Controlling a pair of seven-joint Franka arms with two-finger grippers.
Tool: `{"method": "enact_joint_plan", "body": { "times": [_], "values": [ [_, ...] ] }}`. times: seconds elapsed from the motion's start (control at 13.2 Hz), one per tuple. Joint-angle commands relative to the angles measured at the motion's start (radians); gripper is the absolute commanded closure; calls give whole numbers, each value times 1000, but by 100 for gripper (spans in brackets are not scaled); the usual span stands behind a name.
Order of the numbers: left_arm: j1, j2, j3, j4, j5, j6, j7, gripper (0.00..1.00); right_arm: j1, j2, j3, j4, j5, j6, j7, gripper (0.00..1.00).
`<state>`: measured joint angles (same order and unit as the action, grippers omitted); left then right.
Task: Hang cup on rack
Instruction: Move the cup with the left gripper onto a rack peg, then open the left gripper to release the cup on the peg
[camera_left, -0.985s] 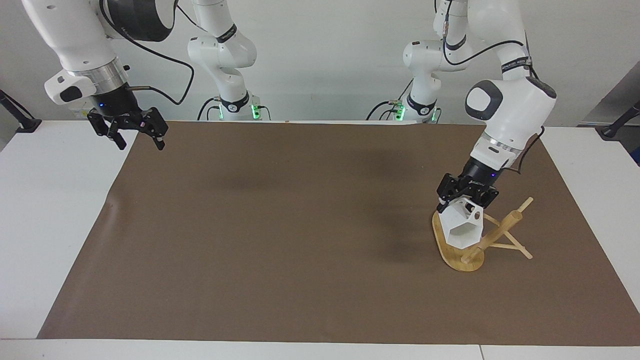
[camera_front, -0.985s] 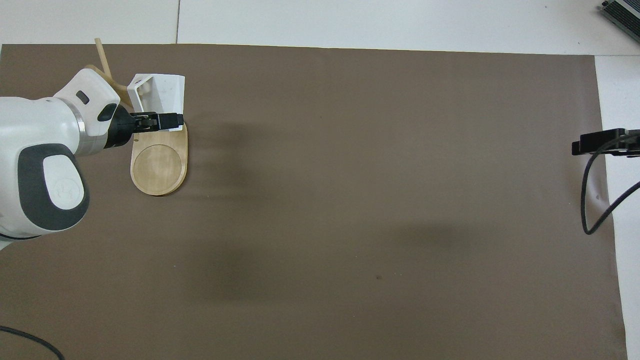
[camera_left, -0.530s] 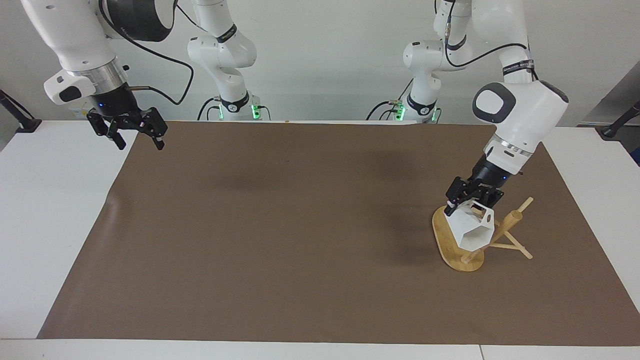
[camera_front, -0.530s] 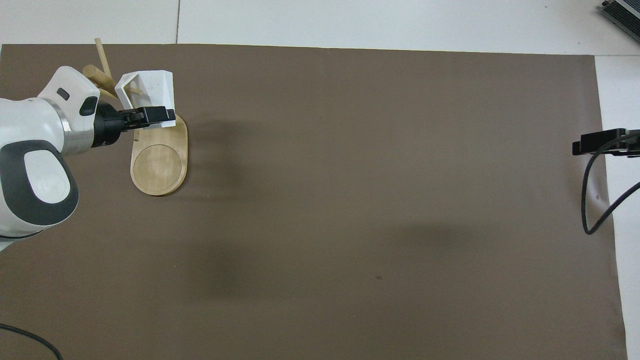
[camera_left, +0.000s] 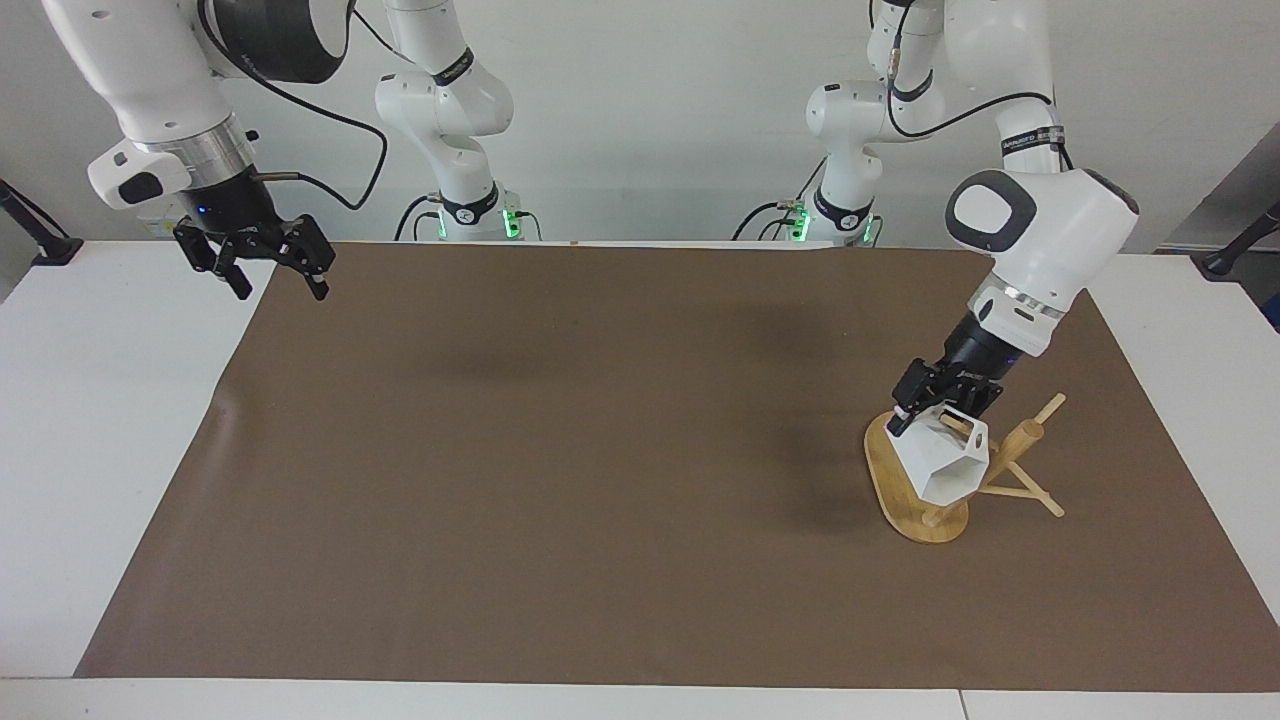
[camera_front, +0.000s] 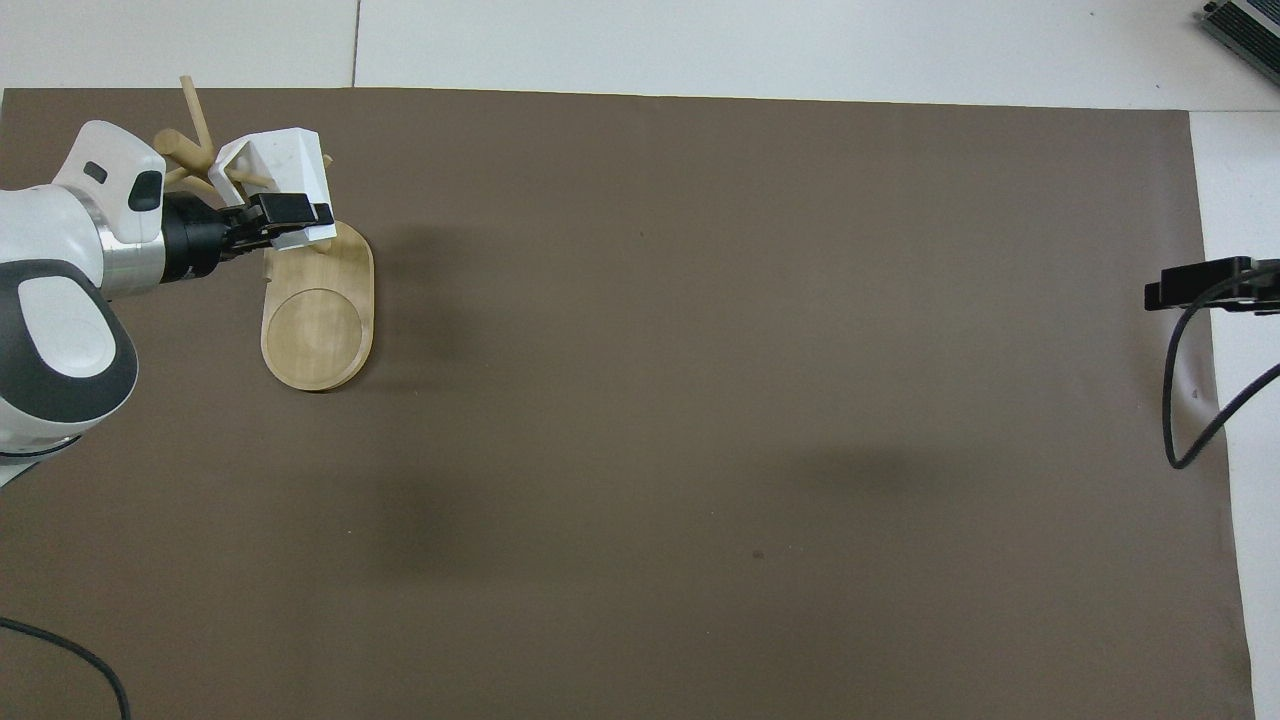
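Note:
The cup's handle (camera_front: 228, 170) is around the rack's thin peg, so the white faceted cup would hang. My left gripper should open.
The white faceted cup (camera_left: 945, 468) (camera_front: 282, 160) hangs over the bamboo rack (camera_left: 900, 500) (camera_front: 318, 330) at the left arm's end of the brown mat. My left gripper (camera_left: 935, 405) (camera_front: 290, 212) is shut on the cup's handle side, and the hexagonal mouth faces away from the robots. The cup sits against the rack's slanted post (camera_left: 1020, 440) and thin pegs (camera_front: 195, 110). I cannot tell whether a peg passes through the handle. My right gripper (camera_left: 268, 275) (camera_front: 1200, 285) waits open and empty above the mat's corner at the right arm's end.
A brown mat (camera_left: 560, 450) covers most of the white table (camera_left: 100, 450). A black cable (camera_front: 1195, 400) hangs from the right arm over the mat's edge. The two arms' own bases (camera_left: 470, 215) stand at the table's robot edge.
The left gripper has carried the cup from over the rack's base in against the post and pegs, toward the left arm's end. The right arm has not moved.

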<state>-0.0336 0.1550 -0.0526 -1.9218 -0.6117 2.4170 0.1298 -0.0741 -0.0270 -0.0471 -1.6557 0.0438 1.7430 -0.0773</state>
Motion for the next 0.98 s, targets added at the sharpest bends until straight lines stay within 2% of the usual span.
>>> {"method": "enact_joint_plan", "body": {
  "times": [0.0, 0.08, 0.15, 0.38, 0.68, 0.91],
  "values": [
    [9, 14, -7, 20, -14, -27, -9, 76, -9, -16, 4, -13, 16, -13, 16, 0],
    [8, 14, -7, 20, -14, -29, -9, 33, -9, -16, 4, -13, 16, -13, 16, 0],
    [-2, 12, -7, 20, -14, -30, -7, 0, -9, -16, 4, -13, 16, -13, 16, 0],
    [-2, 14, -4, 56, 36, -103, -2, 0, -9, -16, 4, -13, 16, -13, 16, 0],
    [-3, 1, -3, 144, 296, -283, -2, 0, -9, -17, 4, -13, 16, -13, 16, 0],
    [-5, -44, -6, 179, 459, -442, -2, 0, -9, -16, 4, -13, 16, -13, 16, 0]
  ]
}}
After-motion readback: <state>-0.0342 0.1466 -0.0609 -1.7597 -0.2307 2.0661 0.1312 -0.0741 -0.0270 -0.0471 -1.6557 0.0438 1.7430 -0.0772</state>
